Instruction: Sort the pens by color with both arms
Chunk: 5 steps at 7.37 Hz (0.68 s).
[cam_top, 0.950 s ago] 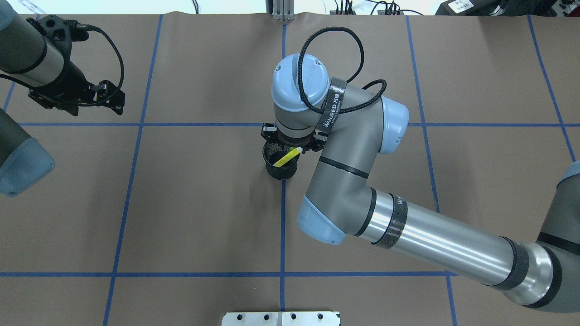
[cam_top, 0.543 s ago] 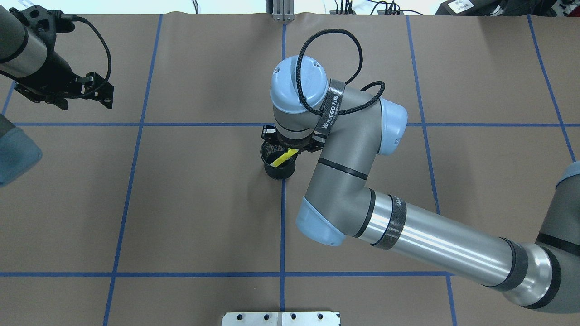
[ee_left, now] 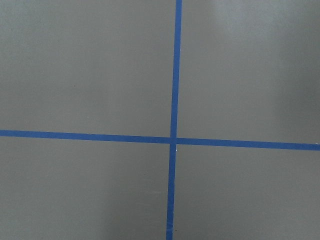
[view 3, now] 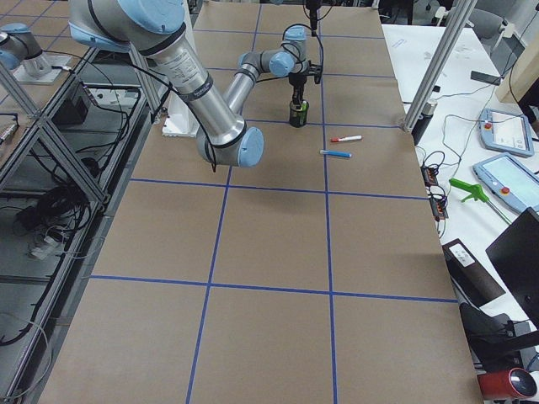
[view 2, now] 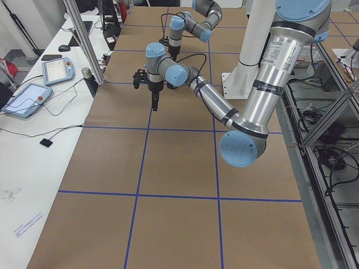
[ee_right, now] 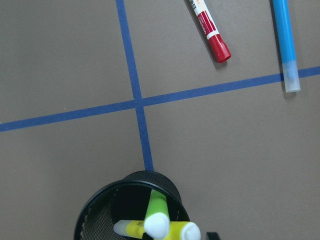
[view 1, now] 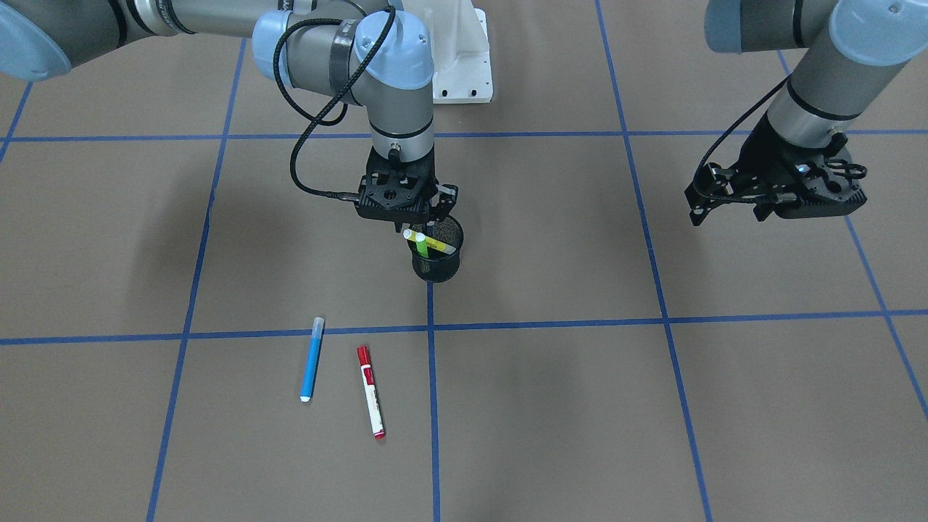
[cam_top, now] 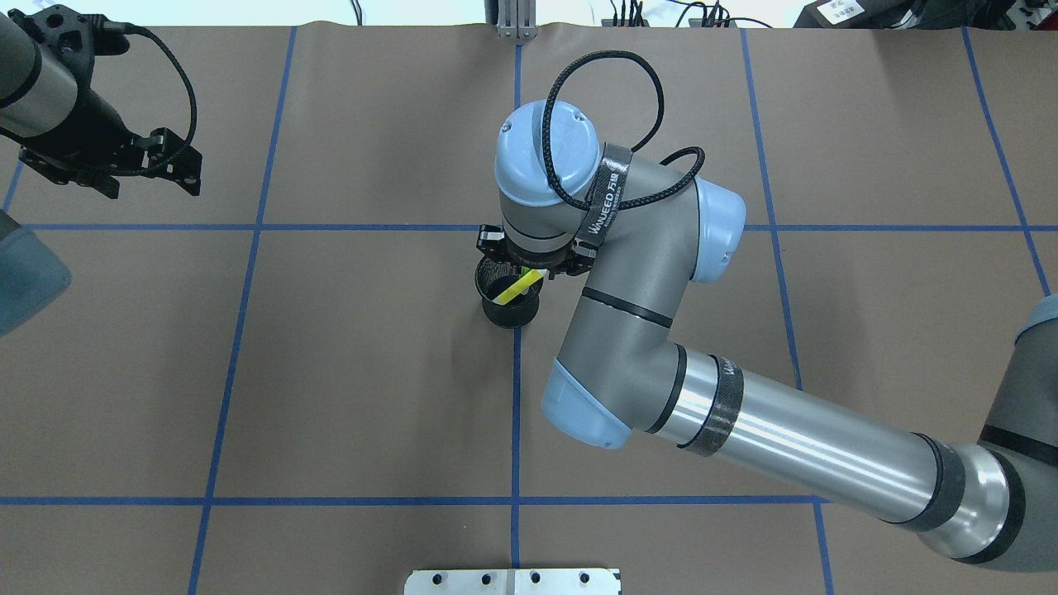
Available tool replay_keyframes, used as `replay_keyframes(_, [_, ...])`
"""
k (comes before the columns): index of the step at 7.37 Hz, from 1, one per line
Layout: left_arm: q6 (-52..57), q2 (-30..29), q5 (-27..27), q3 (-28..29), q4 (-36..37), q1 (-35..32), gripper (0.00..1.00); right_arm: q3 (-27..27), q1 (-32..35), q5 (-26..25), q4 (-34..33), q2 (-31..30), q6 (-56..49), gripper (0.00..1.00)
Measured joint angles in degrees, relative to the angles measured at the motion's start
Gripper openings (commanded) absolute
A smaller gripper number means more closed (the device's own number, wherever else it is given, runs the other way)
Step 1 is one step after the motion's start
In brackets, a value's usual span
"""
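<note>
The right gripper grabs the green pen by its white end (view 1: 421, 239) (ee_right: 157, 225) without the cap next, to sort the pens by color.
My right gripper (view 1: 424, 216) hangs open just above the black mesh cup (view 1: 436, 270); in the overhead view (cam_top: 529, 264) the wrist mostly hides it. A yellow pen (view 1: 438, 245) and a lime green pen (view 1: 420, 245) lean inside the cup, free of the fingers. They also show in the right wrist view, yellow pen (ee_right: 131, 229) and green pen (ee_right: 154, 202). The blue pen (view 1: 312, 359) and the white pen with red cap (view 1: 370, 391) lie on the table past the cup. My left gripper (cam_top: 192, 172) looks open and is empty, far off at the table's left.
The table is brown paper with blue tape grid lines (cam_top: 516, 413). The white mounting base (view 1: 464, 65) stands at my side of the table. The right arm's elbow (cam_top: 595, 405) spans the area beside the cup. The left wrist view shows only paper and a tape cross (ee_left: 173, 140).
The yellow pen still leans in the cup as before, out of the right gripper. My left gripper has drawn back to the left and farther from the cup.
</note>
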Motion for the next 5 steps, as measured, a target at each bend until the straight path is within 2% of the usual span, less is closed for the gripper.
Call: replay_keyframes(5, [0.0,0.06,0.0,-0.11,0.0,0.0,1.0,-1.09,0.51,-0.19,0.26,0.97,-1.43,0.49])
